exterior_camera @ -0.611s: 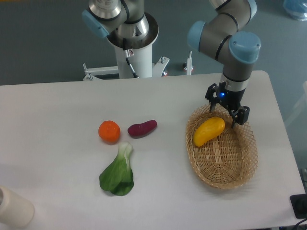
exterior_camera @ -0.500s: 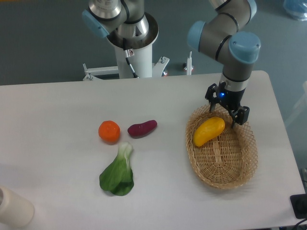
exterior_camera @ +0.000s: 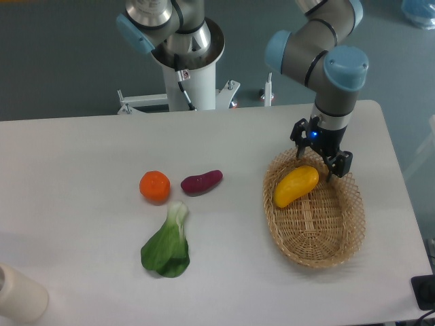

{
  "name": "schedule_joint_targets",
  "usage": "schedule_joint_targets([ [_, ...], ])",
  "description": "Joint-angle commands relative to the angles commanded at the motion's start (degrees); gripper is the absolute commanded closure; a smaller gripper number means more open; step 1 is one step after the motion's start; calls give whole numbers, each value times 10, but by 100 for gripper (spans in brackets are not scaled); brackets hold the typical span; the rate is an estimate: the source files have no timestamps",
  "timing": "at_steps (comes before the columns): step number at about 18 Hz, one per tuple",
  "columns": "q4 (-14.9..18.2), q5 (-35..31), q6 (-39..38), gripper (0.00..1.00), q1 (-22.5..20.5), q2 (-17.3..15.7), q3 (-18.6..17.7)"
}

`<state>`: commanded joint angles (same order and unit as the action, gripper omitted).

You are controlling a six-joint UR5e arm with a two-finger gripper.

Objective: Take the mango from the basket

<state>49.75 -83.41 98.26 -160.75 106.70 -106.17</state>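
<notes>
I need to grab the yellow mango by its upper end next, to pick it out of the basket.
The yellow mango lies in the far left part of the tan wicker basket, its orange-tinted end toward the lower left. My gripper hangs over the mango's upper right end with its two fingers spread, one on each side of that end. The fingers are open and I cannot tell whether they touch the fruit.
A round orange fruit and a dark purple oblong vegetable lie on the white table left of the basket. A green leafy vegetable lies below them. A cream cylinder stands at the front left corner.
</notes>
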Motion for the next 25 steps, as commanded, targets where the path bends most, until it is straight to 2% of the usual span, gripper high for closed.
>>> schedule_joint_targets([
  [3,-20,-5,1,0,1,6,-10],
  [5,-25,-9,-25,0,3,8,-11],
  [7,-28,-4,-84,0,4,9,-14],
  [9,-28,-5,-100,0,6,13,-14],
  [15,-28,-9,-102,0,15,17,-36],
  [21,-32,-10,-102,0,20,24,-39],
  [25,-56,-11,-103,0,27,35,-41],
])
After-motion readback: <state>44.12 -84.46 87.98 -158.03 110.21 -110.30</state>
